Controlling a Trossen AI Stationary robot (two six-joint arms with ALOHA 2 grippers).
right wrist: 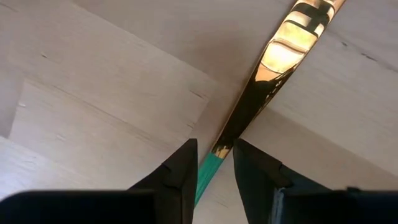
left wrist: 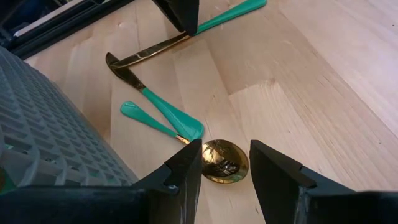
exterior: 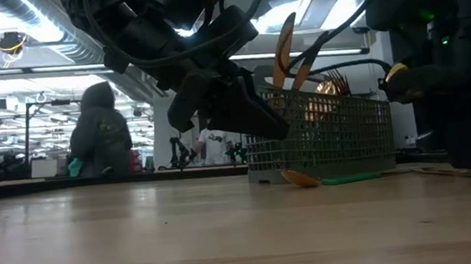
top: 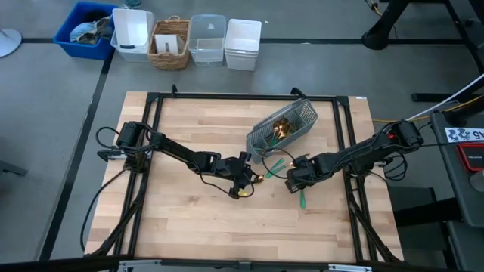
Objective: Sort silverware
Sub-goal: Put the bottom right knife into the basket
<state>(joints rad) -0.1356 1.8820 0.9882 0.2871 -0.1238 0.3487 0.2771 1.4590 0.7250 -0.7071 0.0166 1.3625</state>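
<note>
My right gripper grabs the long piece by its neck where gold meets teal [right wrist: 221, 151] next, to sort it into the grey mesh caddy.
Several gold-headed, teal-handled pieces lie flat on the wooden table near the grey mesh caddy [top: 283, 128], which holds more silverware [exterior: 330, 84]. My left gripper [left wrist: 225, 163] is open and low over the table. Its fingers stand above a spoon's gold bowl [left wrist: 222, 163], and the spoon's teal handle [left wrist: 149, 119] points away. A knife [left wrist: 163, 107] lies beside that spoon. My right gripper [right wrist: 214, 155] is open just right of the left one. It straddles a long piece [right wrist: 273, 59] where gold meets teal. My left gripper has its fingers well above the spoon's bowl, which lies on the table. My right gripper comes from above, its fingers across the long piece's neck [right wrist: 219, 154]; I cannot tell whether they touch it.
Another teal handle [top: 302, 199] lies toward the near edge below my right gripper. The caddy [left wrist: 50, 130] stands close beside my left gripper. Bins and a basket [top: 170, 41] sit beyond the table's far edge. Bare wood [top: 197, 219] stretches toward the near left.
</note>
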